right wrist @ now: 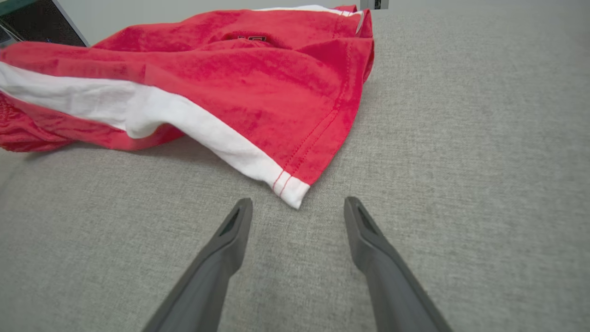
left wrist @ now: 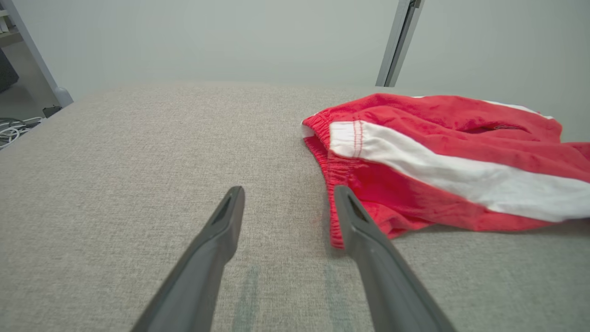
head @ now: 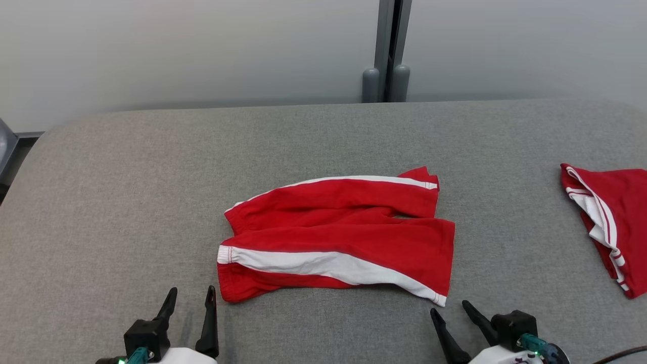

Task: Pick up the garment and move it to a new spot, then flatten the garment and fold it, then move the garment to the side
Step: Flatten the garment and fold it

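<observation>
The left gripper grabs the garment by its striped waistband corner [head: 224, 254] next, since the waistband edge [head: 222, 274] lies rumpled on the table and needs to be lifted and spread flat.
The garment [head: 336, 237] is a pair of red shorts with white side stripes, lying loosely folded in the middle of the grey padded table [head: 126, 192]. My left gripper [head: 191, 296] is open just off its near left corner; in the left wrist view the gripper [left wrist: 288, 198] has the waistband [left wrist: 329, 152] right beyond its right finger. My right gripper [head: 449, 309] is open close to the near right hem corner; the right wrist view puts that white corner [right wrist: 292, 193] just ahead of the gap of the gripper [right wrist: 297, 207]. Neither holds anything.
A second red and white garment [head: 609, 217] lies at the table's right edge. A grey post [head: 386, 55] stands behind the table against a pale wall. Cables [left wrist: 11, 129] lie on the floor off the left side.
</observation>
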Available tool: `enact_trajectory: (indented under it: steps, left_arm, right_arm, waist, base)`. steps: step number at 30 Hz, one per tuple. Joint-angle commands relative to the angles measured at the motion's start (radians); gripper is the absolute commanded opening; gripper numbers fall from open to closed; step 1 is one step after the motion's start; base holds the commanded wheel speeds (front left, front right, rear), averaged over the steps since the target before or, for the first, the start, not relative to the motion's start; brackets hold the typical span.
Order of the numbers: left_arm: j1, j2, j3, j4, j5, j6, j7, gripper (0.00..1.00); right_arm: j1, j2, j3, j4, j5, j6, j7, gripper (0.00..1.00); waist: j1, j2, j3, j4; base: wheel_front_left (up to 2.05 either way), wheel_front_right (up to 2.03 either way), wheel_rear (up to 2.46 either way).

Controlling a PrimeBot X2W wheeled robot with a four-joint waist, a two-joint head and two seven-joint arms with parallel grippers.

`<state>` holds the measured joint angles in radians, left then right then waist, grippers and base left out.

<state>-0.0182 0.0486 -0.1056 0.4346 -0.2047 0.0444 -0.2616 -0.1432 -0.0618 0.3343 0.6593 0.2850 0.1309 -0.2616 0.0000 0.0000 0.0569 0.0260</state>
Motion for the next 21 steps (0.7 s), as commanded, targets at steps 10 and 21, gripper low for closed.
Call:
enact_trajectory:
  steps: [10, 21]
  left_arm:
    - [-0.038, 0.005, -0.009, 0.001, -0.005, 0.001, -0.004, 1.0]
    - [-0.044, 0.004, -0.034, -0.016, -0.027, -0.019, -0.004, 1.0]
  right_arm:
    - [-0.066, -0.022, 0.018, 0.061, -0.001, 0.0, -0.004, 0.63]
    - [-0.075, -0.048, -0.033, 0.064, -0.014, 0.0, -0.002, 0.0]
  waist:
    - [0.0, 0.0, 0.041, 0.034]
    - [0.0, 0.0, 0.033, 0.033]
  base:
    - [0.0, 0.0, 0.0]
    - [0.0, 0.0, 0.0]
